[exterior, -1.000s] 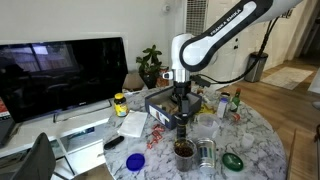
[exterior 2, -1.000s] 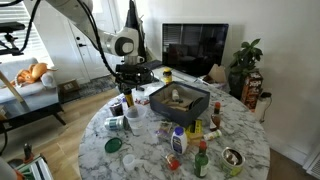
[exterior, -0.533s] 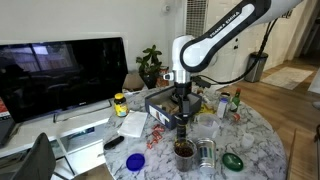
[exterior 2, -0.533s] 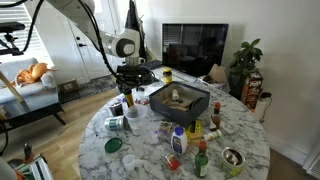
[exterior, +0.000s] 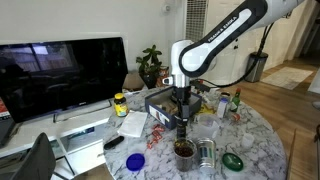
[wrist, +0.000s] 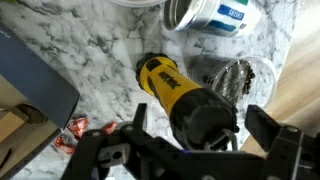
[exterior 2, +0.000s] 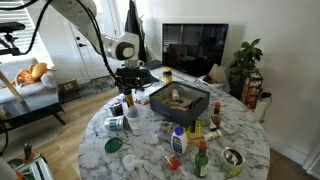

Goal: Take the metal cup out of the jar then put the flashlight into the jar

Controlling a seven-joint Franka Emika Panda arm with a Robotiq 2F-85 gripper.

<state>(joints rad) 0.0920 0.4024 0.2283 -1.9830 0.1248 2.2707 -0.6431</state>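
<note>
My fingers are down past the black end's rim (wrist: 203, 115) on both sides, toward the yellow body. My gripper is ready to close on the flashlight.
A yellow-and-black flashlight (wrist: 178, 95) rests on the marble table with its black end turned toward the wrist camera. My gripper (wrist: 205, 132) is open, one finger on each side of that black end and neither pressing on it. In both exterior views the gripper (exterior: 181, 122) (exterior 2: 127, 100) hangs low over the table. The metal cup (wrist: 212, 14) lies on its side just beyond the flashlight, outside the jar, and carries a white-and-blue label. The clear jar (wrist: 238, 78) stands right of the flashlight.
A brown cup (exterior: 185, 150) and the silver cup (exterior: 205, 153) sit near the table's front edge. A green lid (exterior: 232, 160) and a blue lid (exterior: 135, 160) lie flat. A dark tray (exterior 2: 178, 100) fills the middle, bottles (exterior 2: 178, 140) stand nearby, and red wrappers (wrist: 75, 130) lie by the gripper.
</note>
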